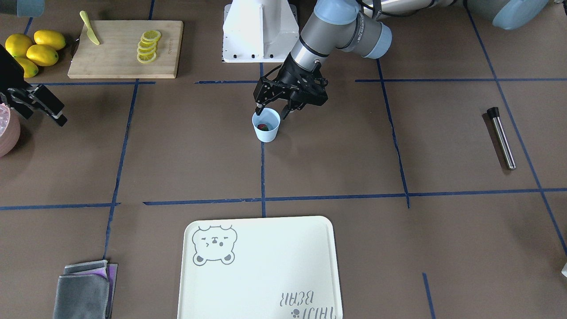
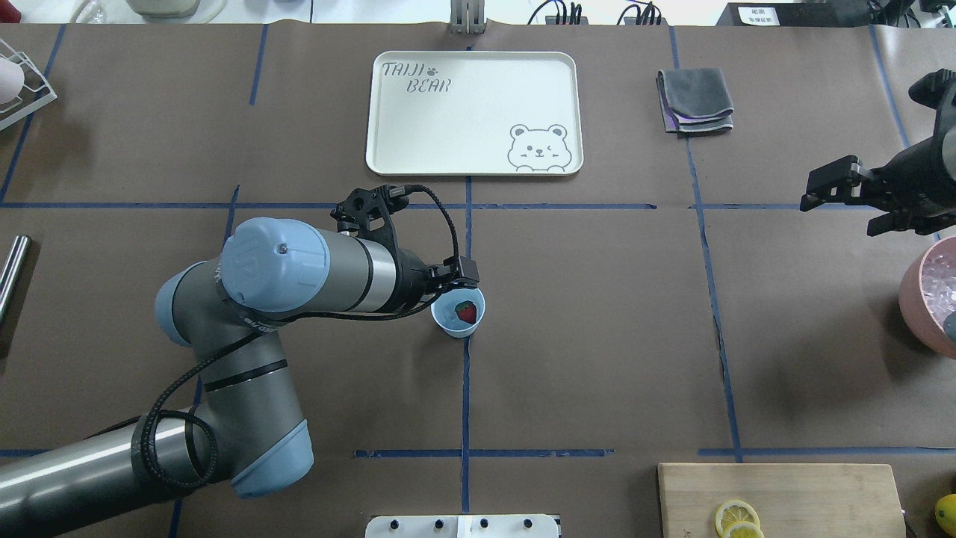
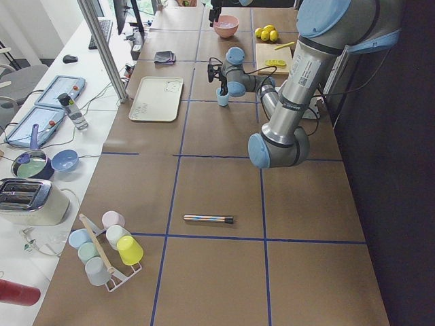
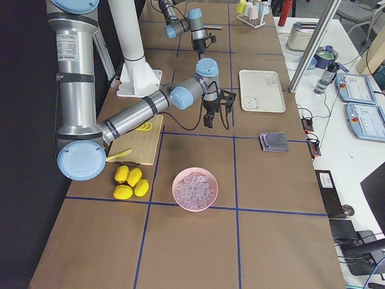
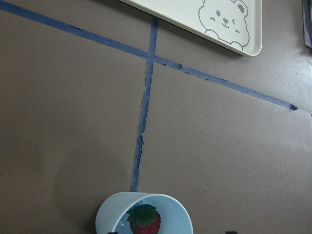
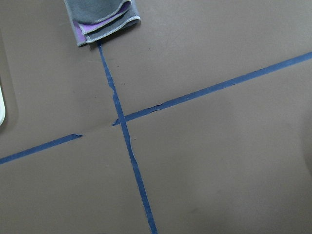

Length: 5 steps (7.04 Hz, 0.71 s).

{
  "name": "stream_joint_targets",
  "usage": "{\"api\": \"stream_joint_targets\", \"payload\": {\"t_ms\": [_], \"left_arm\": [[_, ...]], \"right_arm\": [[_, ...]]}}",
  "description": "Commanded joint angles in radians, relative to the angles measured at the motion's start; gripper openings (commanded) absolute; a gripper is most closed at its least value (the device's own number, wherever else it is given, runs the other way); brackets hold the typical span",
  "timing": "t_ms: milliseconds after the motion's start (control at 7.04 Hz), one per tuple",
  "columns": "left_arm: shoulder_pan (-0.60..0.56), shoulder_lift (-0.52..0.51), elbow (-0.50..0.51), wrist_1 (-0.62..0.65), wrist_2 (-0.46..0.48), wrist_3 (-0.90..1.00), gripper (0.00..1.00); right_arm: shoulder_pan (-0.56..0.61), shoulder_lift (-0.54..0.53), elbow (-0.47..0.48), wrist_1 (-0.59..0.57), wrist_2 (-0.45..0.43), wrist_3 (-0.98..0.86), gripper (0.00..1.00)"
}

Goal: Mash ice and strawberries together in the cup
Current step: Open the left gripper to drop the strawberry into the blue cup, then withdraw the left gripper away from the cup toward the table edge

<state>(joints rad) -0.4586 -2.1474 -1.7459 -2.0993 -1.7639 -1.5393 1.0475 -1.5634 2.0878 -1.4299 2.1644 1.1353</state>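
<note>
My left gripper grabs the muddler rod by its steel handle (image 1: 503, 142) next, to mash the ice and strawberries in the cup.
The pale-blue cup (image 1: 267, 130) stands upright near the table's middle, with one dark-red strawberry (image 1: 263, 127) inside. Both also show in the overhead view, the cup (image 2: 450, 323) and the strawberry (image 2: 467, 311). My left gripper (image 1: 271, 113) hovers just over the cup's rim on the robot's side, open, holding nothing. The left wrist view shows the cup (image 5: 112, 217) and the strawberry (image 5: 144, 220) right below. The ice (image 4: 194, 186) lies in a pink bowl (image 4: 180, 198) at the robot's right. My right gripper (image 2: 840, 196) is open and empty, beside and above that bowl.
A metal muddler rod (image 1: 502, 138) lies on the robot's left side. A white bear tray (image 1: 261, 266) and a folded grey cloth (image 1: 84, 290) sit at the far edge. A cutting board (image 1: 119, 57) holds lemon slices (image 1: 148, 46) and a yellow knife (image 1: 90, 28), with lemons (image 1: 33, 51) beside it.
</note>
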Motion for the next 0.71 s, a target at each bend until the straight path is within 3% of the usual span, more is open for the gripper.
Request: {"api": "stream_joint_targets", "payload": {"t_ms": [0,142,284,568], "left_arm": [[-0.024,0.099,-0.087,0.005,-0.009,0.019,0.78],[-0.07,0.188,-0.133,0.008,-0.055,0.131,0.78],[-0.166,0.321,-0.168,0.007,-0.159,0.259,0.79],[-0.369,0.553,-0.178,0.005,-0.314,0.571,0.79]], "right_arm": [[0.011,-0.003,0.0,-0.001,0.002,-0.002,1.0],[0.012,-0.006,-0.002,-0.001,0.002,-0.003,1.0],[0.011,-0.009,-0.003,-0.001,0.002,-0.003,1.0],[0.012,-0.01,-0.003,-0.001,0.002,-0.003,1.0]]}}
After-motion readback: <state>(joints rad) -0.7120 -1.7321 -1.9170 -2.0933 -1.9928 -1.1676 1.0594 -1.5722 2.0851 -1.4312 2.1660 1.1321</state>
